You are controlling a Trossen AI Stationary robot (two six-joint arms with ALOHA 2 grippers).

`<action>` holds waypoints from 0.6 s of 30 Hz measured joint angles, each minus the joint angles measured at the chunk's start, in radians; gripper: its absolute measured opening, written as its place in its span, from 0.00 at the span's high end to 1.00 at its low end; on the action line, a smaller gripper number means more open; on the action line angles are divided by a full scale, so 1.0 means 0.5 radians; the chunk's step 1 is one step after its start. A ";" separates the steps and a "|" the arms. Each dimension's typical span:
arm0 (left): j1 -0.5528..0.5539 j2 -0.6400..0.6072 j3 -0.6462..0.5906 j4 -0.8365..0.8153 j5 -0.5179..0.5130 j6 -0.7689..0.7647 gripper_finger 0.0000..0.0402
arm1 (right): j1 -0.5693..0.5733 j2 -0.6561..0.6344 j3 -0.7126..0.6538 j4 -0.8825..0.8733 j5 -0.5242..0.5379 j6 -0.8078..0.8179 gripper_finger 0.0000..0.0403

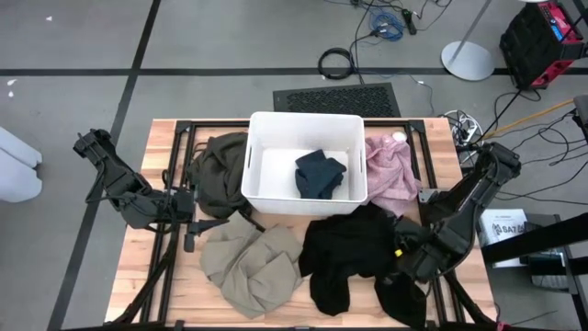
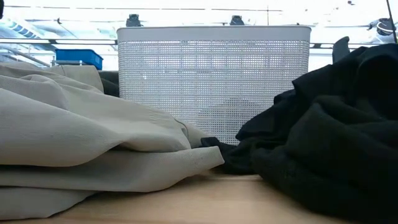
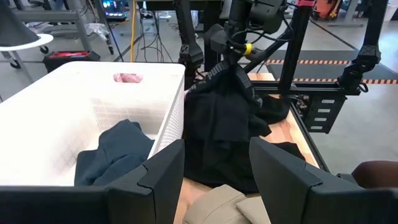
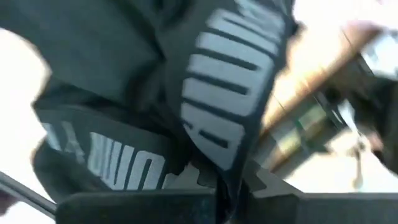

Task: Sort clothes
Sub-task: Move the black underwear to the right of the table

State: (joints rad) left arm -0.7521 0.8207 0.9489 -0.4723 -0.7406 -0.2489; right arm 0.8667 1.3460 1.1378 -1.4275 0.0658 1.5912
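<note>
I should keep the black garment in my right gripper and move it about 11 cm outward, toward the middle of the table, before I let go. Its lettered band [image 4: 227,81] is still up above the pile, so it's too early to open.
A black garment [image 1: 354,253] lies at the table's near right. My right gripper [image 1: 401,246] is shut on it, as the left wrist view [image 3: 233,55] also shows. My left gripper [image 1: 188,222] is open and empty at the table's left, between an olive-green garment [image 1: 216,170] and a beige garment [image 1: 250,262]; its fingers [image 3: 163,177] point toward the bin. A dark teal garment [image 1: 320,173] lies in the white bin [image 1: 262,129]. A pink garment [image 1: 390,170] lies to the right of the bin. My right gripper pinches a bunched fold of the black garment between its two fingers, at a band with grey lettering [image 4: 217,155]. The fingers come from above. The held part [image 3: 227,78] is drawn up into a peak. The rest [image 3: 214,155] hangs down onto the table.
The white bin stands at the table's far middle; its mesh wall [image 2: 211,81] fills the middle of the low view. Black frame rails [image 1: 179,138] run along the table's sides. Bare wood [image 1: 147,276] shows at the near left.
</note>
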 joint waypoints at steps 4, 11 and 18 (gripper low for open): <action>0.000 0.000 0.000 0.000 0.000 0.002 0.52 | -0.039 0.000 0.000 0.301 0.228 -0.291 1.00; 0.000 0.003 0.000 -0.001 0.000 0.002 0.52 | -0.163 0.000 -0.087 0.806 0.490 -0.771 1.00; 0.000 0.005 0.000 -0.054 0.002 -0.014 0.52 | -0.329 0.001 -0.233 1.089 0.486 -0.995 0.99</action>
State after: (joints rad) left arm -0.7521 0.8230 0.9489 -0.4992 -0.7395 -0.2558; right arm 0.7022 1.3464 1.0210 -0.8830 0.3088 1.0938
